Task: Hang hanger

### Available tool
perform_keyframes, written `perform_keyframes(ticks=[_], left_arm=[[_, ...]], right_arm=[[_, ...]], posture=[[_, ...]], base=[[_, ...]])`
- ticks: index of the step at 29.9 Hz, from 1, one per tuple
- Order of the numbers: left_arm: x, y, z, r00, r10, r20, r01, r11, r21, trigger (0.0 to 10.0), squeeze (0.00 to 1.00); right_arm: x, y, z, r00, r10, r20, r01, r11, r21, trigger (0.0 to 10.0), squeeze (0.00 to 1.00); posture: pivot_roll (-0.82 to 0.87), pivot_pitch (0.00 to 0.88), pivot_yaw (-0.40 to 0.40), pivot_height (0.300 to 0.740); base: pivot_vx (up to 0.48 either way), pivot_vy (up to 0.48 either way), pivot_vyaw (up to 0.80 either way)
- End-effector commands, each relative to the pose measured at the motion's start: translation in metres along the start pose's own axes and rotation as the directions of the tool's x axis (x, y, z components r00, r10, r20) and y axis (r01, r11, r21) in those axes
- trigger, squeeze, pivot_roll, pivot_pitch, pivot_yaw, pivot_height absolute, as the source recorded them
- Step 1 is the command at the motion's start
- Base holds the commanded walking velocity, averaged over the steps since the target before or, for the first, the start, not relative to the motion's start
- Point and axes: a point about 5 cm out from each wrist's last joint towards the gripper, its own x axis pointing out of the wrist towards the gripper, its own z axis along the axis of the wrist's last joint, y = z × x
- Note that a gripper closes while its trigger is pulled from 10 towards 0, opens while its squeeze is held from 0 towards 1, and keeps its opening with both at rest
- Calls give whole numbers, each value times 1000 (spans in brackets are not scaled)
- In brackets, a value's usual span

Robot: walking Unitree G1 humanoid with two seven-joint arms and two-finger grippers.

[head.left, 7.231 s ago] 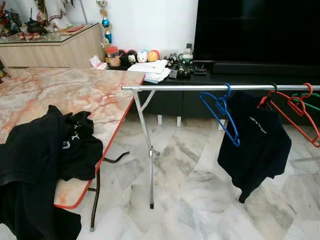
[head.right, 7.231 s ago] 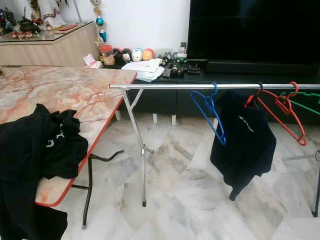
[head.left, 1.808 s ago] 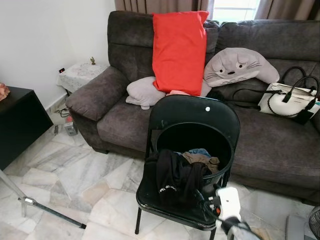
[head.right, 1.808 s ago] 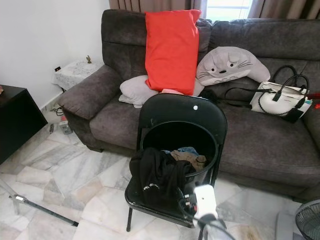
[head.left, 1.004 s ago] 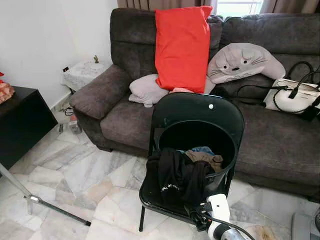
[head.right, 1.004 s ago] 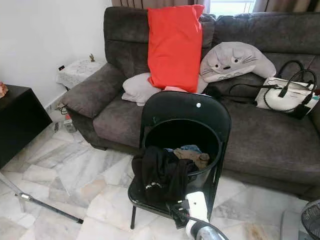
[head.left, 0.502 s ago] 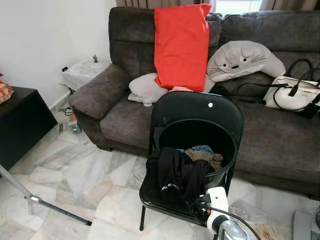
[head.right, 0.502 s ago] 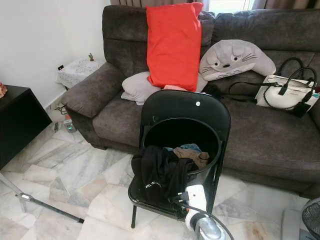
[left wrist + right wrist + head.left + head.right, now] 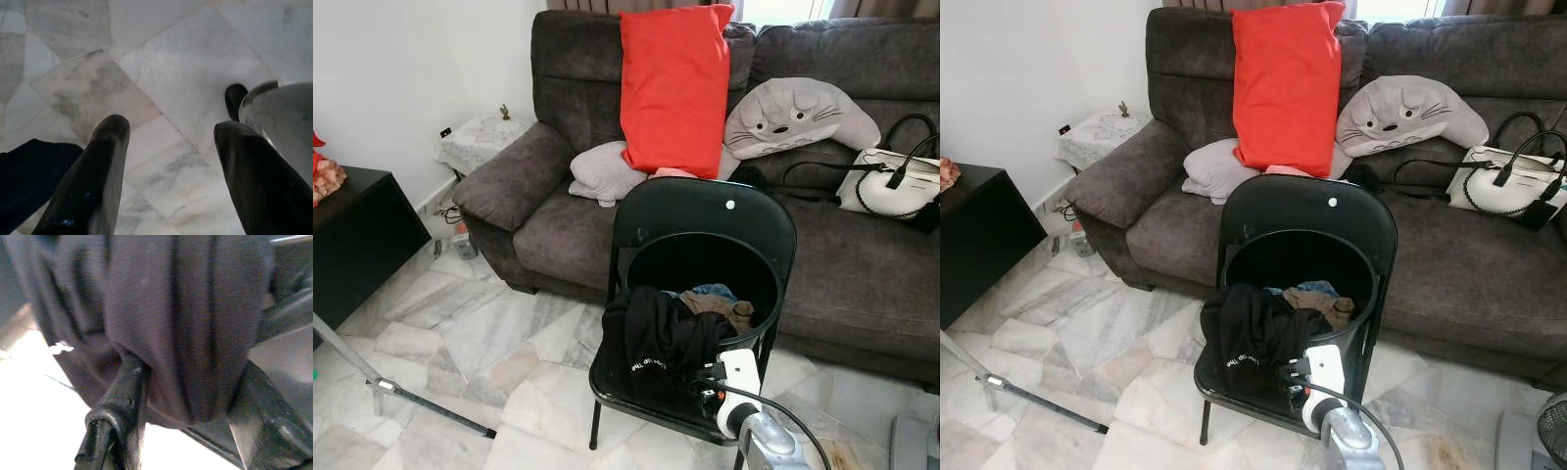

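Note:
I need to pinch the fold with my right gripper next. A bulging fold (image 9: pixel 190 389) stands out at the black garment's lower edge while the rest hangs loose.
A black garment (image 9: pixel 656 348) with small white lettering hangs over the front rim of a black bucket (image 9: pixel 705 264), which holds more clothes. The bucket stands on a black folding chair (image 9: pixel 705 211). My right gripper (image 9: pixel 703 390) is at the garment's lower edge, by the chair seat. In the right wrist view its fingers (image 9: pixel 122 401) are open around a bulge of the black fabric (image 9: pixel 186 333). My left gripper (image 9: pixel 172 128) hangs open over the marble floor.
A grey sofa (image 9: pixel 558 211) behind the chair carries a red cushion (image 9: pixel 675 88), a grey plush cushion (image 9: pixel 798 108) and a white handbag (image 9: pixel 891 186). A black cabinet (image 9: pixel 362 245) and a metal rack leg (image 9: pixel 411 397) are on the left. A fan (image 9: pixel 1552 431) is at the lower right.
The view has stayed on the sofa and chair, shifting only slightly. In the last second my right gripper has risen up to the black garment.

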Motion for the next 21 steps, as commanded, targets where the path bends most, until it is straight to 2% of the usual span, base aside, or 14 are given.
perform_keyframes(ticks=[1, 11, 21], left_arm=[[-2, 6, -9, 999, 8, -31, -8, 1000, 8, 10000, 0], [-2, 2, -11, 999, -2, -41, 2, 1000, 8, 10000, 0], [-2, -2, -11, 999, -10, -47, 10, 1000, 8, 10000, 0]], right_arm=[[2, 5, 2, 999, 30, 11, -30, 1000, 0, 0, 0], [-1, 10, -8, 999, 45, -3, -45, 999, -5, 0, 0], [-4, 9, -5, 998, 33, 59, -32, 999, -19, 0, 0]], posture=[[45, 42, 130, 740], [42, 40, 125, 740], [37, 31, 116, 740]], base=[[0, 0, 0], [0, 0, 0], [0, 0, 0]])
